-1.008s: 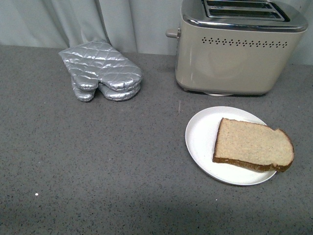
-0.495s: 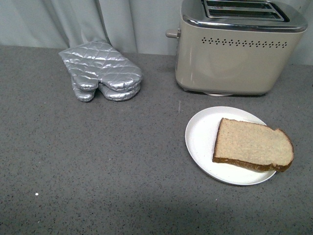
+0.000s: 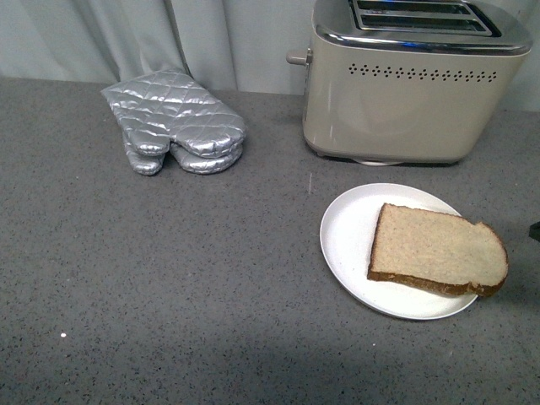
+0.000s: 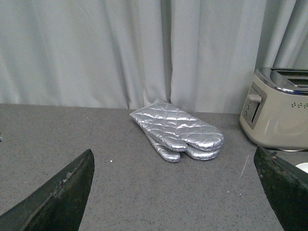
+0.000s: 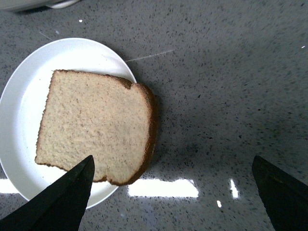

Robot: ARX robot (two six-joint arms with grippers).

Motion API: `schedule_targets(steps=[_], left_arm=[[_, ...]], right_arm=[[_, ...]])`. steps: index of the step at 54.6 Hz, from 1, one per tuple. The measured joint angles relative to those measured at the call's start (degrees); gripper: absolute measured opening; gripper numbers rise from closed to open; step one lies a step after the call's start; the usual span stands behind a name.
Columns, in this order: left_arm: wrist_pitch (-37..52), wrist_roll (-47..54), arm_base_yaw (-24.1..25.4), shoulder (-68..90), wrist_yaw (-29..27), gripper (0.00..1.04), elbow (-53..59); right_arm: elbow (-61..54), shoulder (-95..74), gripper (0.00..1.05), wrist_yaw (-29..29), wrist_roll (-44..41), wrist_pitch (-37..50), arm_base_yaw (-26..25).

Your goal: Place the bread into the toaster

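The bread is to go into the toaster, so the robot's right gripper will next grab the bread's dark crust overhanging the plate's rim (image 5: 150, 129).
The bread (image 3: 439, 250), a light brown slice with a darker crust, lies flat on a round white plate (image 3: 350, 236), its rounded end hanging over the plate's right rim. Behind it stands the beige toaster (image 3: 405, 93), chrome top and both slots showing. My right gripper (image 5: 173, 197) hovers open over the counter beside the bread (image 5: 96, 125); one finger (image 5: 62, 202) overlaps the slice's edge in its view. My left gripper (image 4: 173, 202) is open over bare counter, far left of the toaster (image 4: 281, 115). Nothing lies between either pair of fingers.
A silver quilted oven mitt (image 3: 173, 122) lies at the back left of the grey speckled counter (image 3: 169, 278). A grey curtain (image 3: 126, 34) hangs behind. The toaster's lever knob (image 3: 295, 57) sticks out on its left side.
A small dark tip has come into the front view at the right edge, beside the bread. Bread, plate and toaster have not moved.
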State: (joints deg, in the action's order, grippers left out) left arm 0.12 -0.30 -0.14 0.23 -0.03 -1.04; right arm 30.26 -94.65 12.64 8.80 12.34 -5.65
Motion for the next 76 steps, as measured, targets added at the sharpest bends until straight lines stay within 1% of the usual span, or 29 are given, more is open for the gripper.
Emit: schedule_targets(steps=[9, 19, 21, 28, 33, 38, 45, 50, 51, 65, 70, 74, 76], left_arm=[[0.0, 0.0, 0.0, 0.0, 0.0, 0.98, 0.0], [0.0, 0.0, 0.0, 0.0, 0.0, 0.98, 0.0], [0.0, 0.0, 0.0, 0.0, 0.0, 0.98, 0.0], [0.0, 0.0, 0.0, 0.0, 0.0, 0.98, 0.0], [0.0, 0.0, 0.0, 0.0, 0.0, 0.98, 0.0], [0.0, 0.0, 0.0, 0.0, 0.0, 0.98, 0.0], [0.0, 0.0, 0.0, 0.0, 0.0, 0.98, 0.0], [0.0, 0.0, 0.0, 0.0, 0.0, 0.98, 0.0], [0.0, 0.0, 0.0, 0.0, 0.0, 0.98, 0.0], [0.0, 0.0, 0.0, 0.0, 0.0, 0.98, 0.0], [0.0, 0.0, 0.0, 0.0, 0.0, 0.98, 0.0], [0.0, 0.0, 0.0, 0.0, 0.0, 0.98, 0.0], [0.0, 0.0, 0.0, 0.0, 0.0, 0.98, 0.0]], right_arm=[[4.8, -9.9, 0.95, 3.4, 4.3, -0.8, 0.9], [8.0, -14.8, 0.95, 4.0, 6.7, -0.9, 3.3], [8.7, -15.5, 0.93, 3.8, 7.2, -1.0, 3.7], [11.3, -18.1, 0.67, 3.1, 8.7, -2.3, 4.5], [12.1, -18.9, 0.55, 3.0, 9.1, -2.7, 4.9], [13.4, -19.6, 0.37, 2.7, 9.4, -4.0, 5.3], [14.3, -20.1, 0.2, 2.3, 9.6, -4.6, 5.4], [14.5, -19.9, 0.03, 2.3, 10.1, -5.4, 5.4], [14.5, -19.7, 0.01, 2.3, 10.1, -5.7, 5.4], [14.5, -13.0, 0.01, 4.7, 11.8, -9.5, 5.4], [14.7, -10.8, 0.01, 4.6, 11.8, -11.0, 5.5], [15.1, -10.2, 0.01, 3.3, 10.8, -11.6, 5.6], [15.1, -10.2, 0.01, 1.1, 9.6, -11.7, 5.8]])
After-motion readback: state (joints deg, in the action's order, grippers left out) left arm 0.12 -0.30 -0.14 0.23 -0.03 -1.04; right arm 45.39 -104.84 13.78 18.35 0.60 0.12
